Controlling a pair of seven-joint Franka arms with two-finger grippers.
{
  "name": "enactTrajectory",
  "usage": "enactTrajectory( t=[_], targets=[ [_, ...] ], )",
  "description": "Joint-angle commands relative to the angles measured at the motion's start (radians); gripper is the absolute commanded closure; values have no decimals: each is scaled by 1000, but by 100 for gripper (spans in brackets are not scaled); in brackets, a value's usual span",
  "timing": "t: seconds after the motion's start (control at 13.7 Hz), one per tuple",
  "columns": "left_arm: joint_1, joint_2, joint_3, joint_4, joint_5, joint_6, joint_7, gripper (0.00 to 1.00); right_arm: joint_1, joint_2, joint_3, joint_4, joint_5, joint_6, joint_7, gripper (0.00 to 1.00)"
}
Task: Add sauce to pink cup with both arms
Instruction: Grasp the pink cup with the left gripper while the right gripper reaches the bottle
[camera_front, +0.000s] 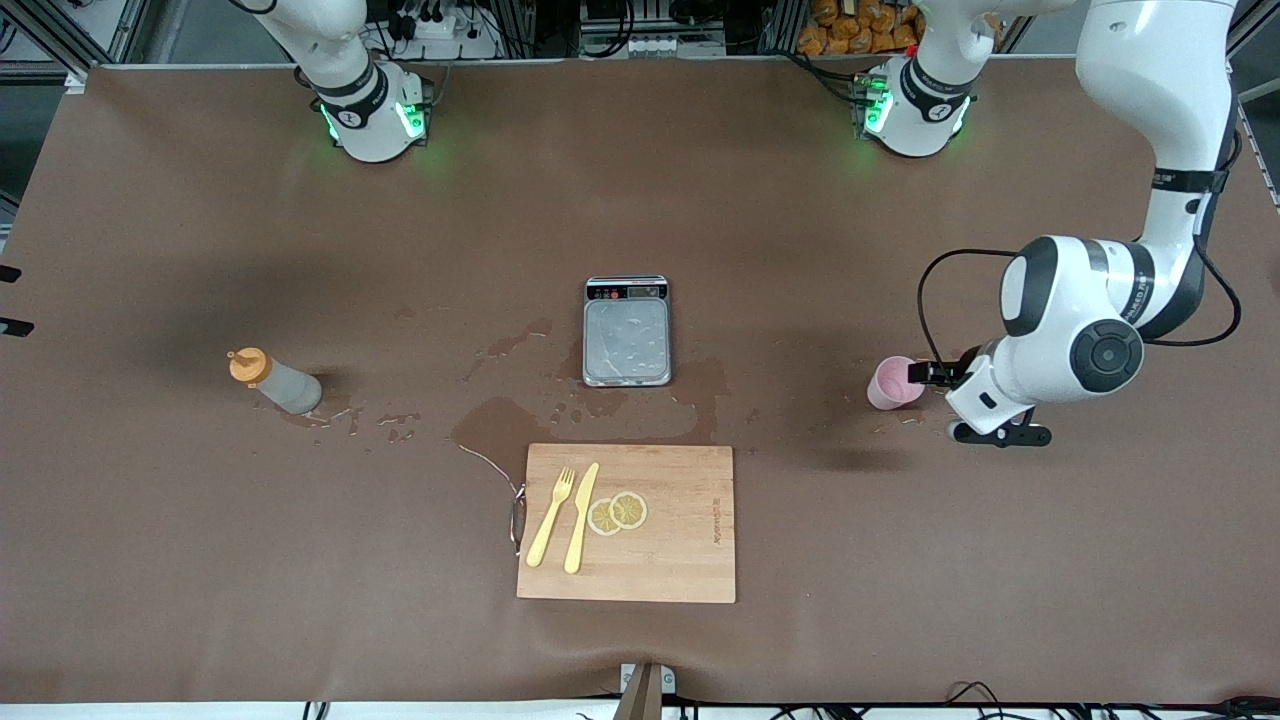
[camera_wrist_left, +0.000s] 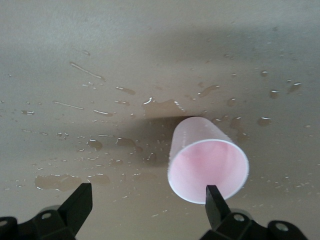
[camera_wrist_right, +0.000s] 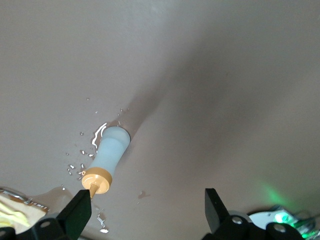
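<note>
My left gripper grabs the pink cup by its rim (camera_front: 911, 360) next, to set it on the kitchen scale (camera_front: 626, 332) for the sauce.
The pink cup (camera_front: 893, 383) stands upright and empty on the wet brown table toward the left arm's end. My left gripper (camera_front: 940, 402) is low beside it, open and empty. In the left wrist view the cup (camera_wrist_left: 207, 162) sits just ahead of my left gripper (camera_wrist_left: 148, 200), close to one finger (camera_wrist_left: 214, 197). The sauce bottle (camera_front: 277, 381) with its orange cap stands toward the right arm's end. Only my right gripper's fingertips show at the left edge of the front view; its wrist view shows it open and empty, high over the bottle (camera_wrist_right: 111, 150).
A metal kitchen scale (camera_front: 627, 330) sits mid-table. Nearer the camera lies a wooden cutting board (camera_front: 680, 560) with a yellow fork (camera_front: 551, 516), a yellow knife (camera_front: 581, 517) and lemon slices (camera_front: 618, 513). Water puddles (camera_front: 490, 425) spread around the scale, bottle and cup.
</note>
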Motion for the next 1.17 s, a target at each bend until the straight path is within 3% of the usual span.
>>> enactTrajectory(
  t=[0.0,0.73,0.81,0.95,1.03,1.1],
  targets=[
    [2,32,-9,3,1,39,-28,0,-58,67,19,28,102,-59,134,0],
    [-15,55,-9,-63,-1,136,-52,0,-183,341,19,34,451,-132,249,0],
    [-16,58,-11,-65,-1,136,-66,17,-184,367,19,34,462,-131,248,0],
    [-38,59,-9,-68,-1,148,-109,68,-184,395,19,37,511,-129,251,0],
    [-50,59,-9,-66,1,148,-136,99,-182,410,19,37,522,-126,269,0],
    [-52,59,-9,-66,1,148,-146,100,-184,421,19,39,526,-125,283,0]
  ],
)
